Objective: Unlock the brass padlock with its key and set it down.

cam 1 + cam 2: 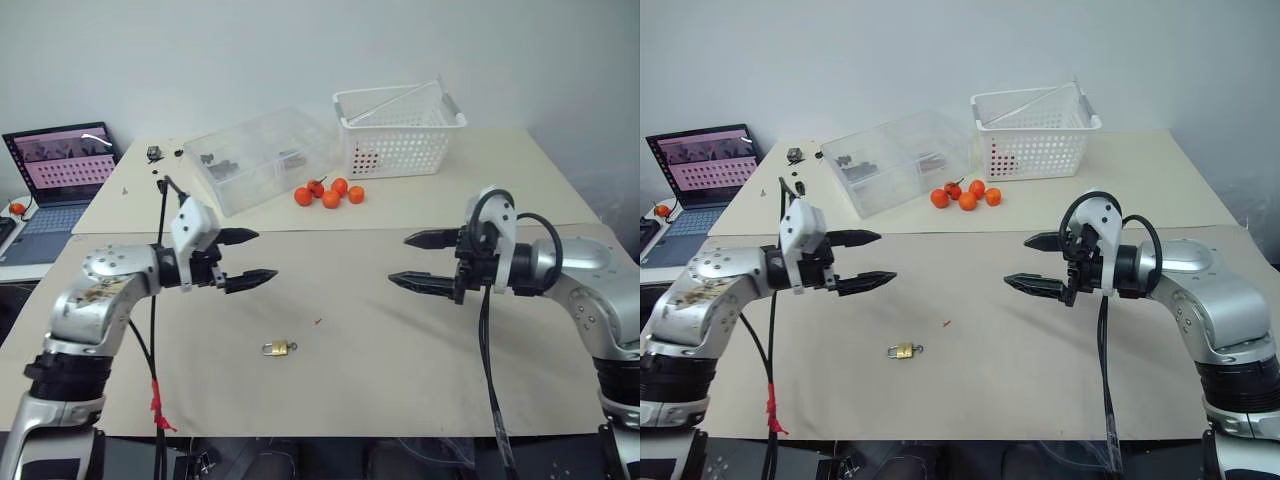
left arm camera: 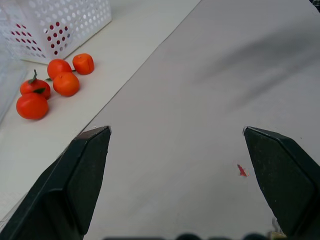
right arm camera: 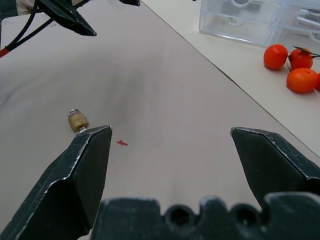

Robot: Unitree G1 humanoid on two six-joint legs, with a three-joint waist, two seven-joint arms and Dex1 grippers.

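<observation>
The left gripper grabs the padlock by the brass body next. The padlock has a round curved shackle but flat facing sides on its body.
The brass padlock lies flat on the beige mat, near the front and between the two arms; it also shows small and apart in the right wrist view as the padlock. A small silvery bit sticks out of its body opposite the shackle; I cannot tell if that is the key. My left gripper hovers open above the mat, up and to the left of the padlock, fingers pointing inward. Facing it from the right, my right gripper is also open. Neither holds or touches anything.
Several orange fruits lie on the table behind the mat. A white perforated basket and a tilted clear plastic box stand behind them. An open laptop sits at the far left. A tiny red speck marks the mat.
</observation>
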